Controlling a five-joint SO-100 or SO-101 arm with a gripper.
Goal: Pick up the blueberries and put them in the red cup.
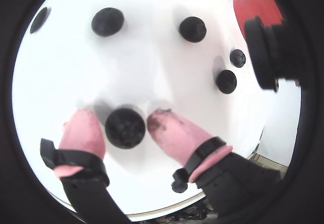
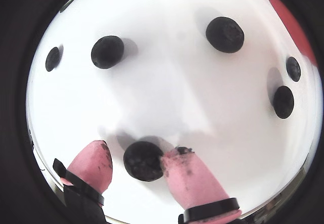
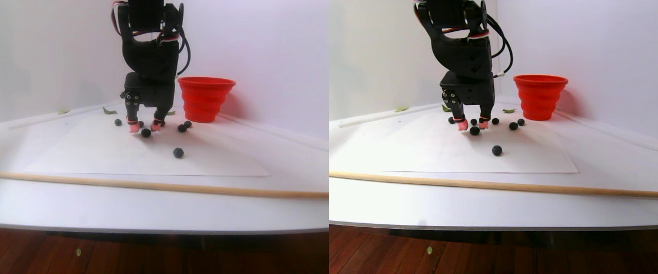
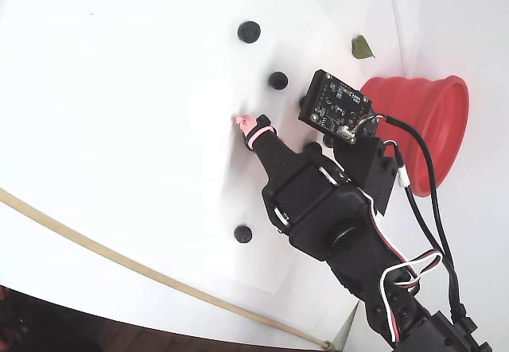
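The blueberry should go in the red cup (image 1: pixel 257 10), so next I need to grab it by its round sides with my gripper.
In both wrist views my gripper (image 1: pixel 121 119) (image 2: pixel 137 153) stands open with its pink fingertips on either side of one blueberry (image 1: pixel 125 129) (image 2: pixel 143 161) lying on the white paper. The berry touches the right fingertip (image 2: pixel 183 169); a small gap separates it from the left one. Several other blueberries (image 1: pixel 107 21) (image 2: pixel 225 34) lie loose farther out on the paper. The red cup (image 3: pixel 205 98) (image 4: pixel 421 129) stands upright behind and to the right of the gripper in the stereo pair view, and its edge shows at the upper right (image 1: pixel 255 9) of a wrist view.
A long wooden rod (image 3: pixel 134 184) lies across the table near its front edge. Green leaf scraps (image 4: pixel 362 47) lie by the cup. One berry (image 3: pixel 178 152) sits apart, nearer the front. A camera board (image 4: pixel 334 107) rides beside the gripper.
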